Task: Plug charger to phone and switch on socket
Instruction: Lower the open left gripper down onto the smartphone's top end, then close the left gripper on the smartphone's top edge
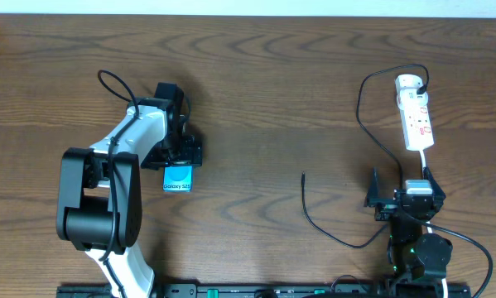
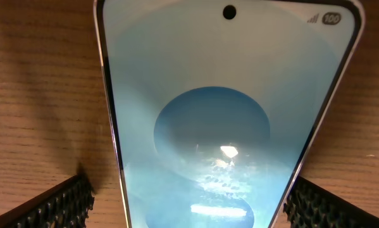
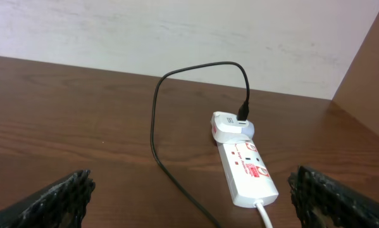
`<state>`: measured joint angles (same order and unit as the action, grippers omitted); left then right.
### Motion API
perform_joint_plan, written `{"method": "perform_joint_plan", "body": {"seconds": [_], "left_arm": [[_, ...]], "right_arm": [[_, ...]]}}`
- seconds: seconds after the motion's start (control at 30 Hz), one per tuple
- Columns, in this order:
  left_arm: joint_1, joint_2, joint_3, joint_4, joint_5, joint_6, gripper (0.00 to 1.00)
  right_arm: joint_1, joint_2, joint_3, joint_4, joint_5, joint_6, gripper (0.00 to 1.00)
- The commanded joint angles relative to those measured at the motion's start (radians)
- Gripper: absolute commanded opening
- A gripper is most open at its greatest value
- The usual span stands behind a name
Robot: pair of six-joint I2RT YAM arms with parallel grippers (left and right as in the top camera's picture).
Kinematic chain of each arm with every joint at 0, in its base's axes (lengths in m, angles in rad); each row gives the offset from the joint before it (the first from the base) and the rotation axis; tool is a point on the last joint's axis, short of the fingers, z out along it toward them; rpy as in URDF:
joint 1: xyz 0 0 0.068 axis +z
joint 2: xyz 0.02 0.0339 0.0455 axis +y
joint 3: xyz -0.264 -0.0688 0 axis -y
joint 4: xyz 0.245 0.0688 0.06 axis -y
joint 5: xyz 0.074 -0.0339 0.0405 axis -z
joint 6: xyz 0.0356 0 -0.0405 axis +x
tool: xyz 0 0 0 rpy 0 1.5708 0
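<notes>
My left fingers, beside the phone's long edges, should close.
The phone [image 1: 177, 179] lies flat on the wooden table with its light blue screen up and "Galaxy S25" on it. It fills the left wrist view [image 2: 227, 114]. My left gripper [image 1: 180, 157] is open and straddles the phone's end, a finger on each side [image 2: 189, 206]. The socket [image 1: 416, 114], a white power strip with red marks, lies at the far right [image 3: 247, 168]. The charger [image 1: 359, 103], a thin black cable [image 3: 189, 199], runs from the round plug and loops down to its free tip [image 1: 304, 176]. My right gripper [image 1: 403, 189] is open and empty, short of the socket.
The socket's white lead [image 3: 263, 214] runs back toward my right gripper. A pale wall [image 3: 176, 31] stands behind the table's far edge. The cable's free end lies on the wood [image 1: 256, 99] between the two arms.
</notes>
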<state>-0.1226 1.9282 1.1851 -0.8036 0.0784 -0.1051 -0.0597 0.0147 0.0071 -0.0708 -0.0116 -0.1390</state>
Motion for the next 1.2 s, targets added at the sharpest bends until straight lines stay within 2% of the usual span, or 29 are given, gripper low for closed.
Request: {"method": "perform_joint_plan", "body": {"seconds": [0.0, 0.2, 0.27, 0.33, 0.43, 0.67, 1.13, 1.17], "left_arm": [[0.005, 0.06, -0.06, 0.005, 0.025, -0.004, 0.97], [0.005, 0.06, -0.06, 0.005, 0.026, -0.004, 0.96], [0.005, 0.06, -0.06, 0.005, 0.026, -0.004, 0.86], [0.005, 0.06, -0.06, 0.005, 0.026, -0.004, 0.84], [0.005, 0.06, -0.06, 0.005, 0.025, -0.004, 0.74], [0.005, 0.06, -0.06, 0.005, 0.026, -0.004, 0.7], [0.005, 0.06, -0.06, 0.006, 0.025, -0.004, 0.7], [0.005, 0.06, -0.06, 0.005, 0.025, -0.004, 0.67]], "right_arm": [[-0.006, -0.004, -0.002, -0.004, -0.002, 0.011, 0.99], [-0.006, -0.004, -0.002, -0.005, -0.002, 0.011, 0.99], [-0.006, -0.004, -0.002, -0.004, -0.003, 0.011, 0.99], [-0.006, -0.004, -0.002, -0.005, -0.002, 0.011, 0.99], [-0.006, -0.004, -0.002, -0.005, -0.003, 0.011, 0.99], [-0.006, -0.004, -0.002, -0.004, -0.002, 0.011, 0.99], [-0.006, -0.004, -0.002, -0.004, -0.002, 0.011, 0.99], [-0.006, -0.004, -0.002, -0.005, -0.002, 0.011, 0.99]]}}
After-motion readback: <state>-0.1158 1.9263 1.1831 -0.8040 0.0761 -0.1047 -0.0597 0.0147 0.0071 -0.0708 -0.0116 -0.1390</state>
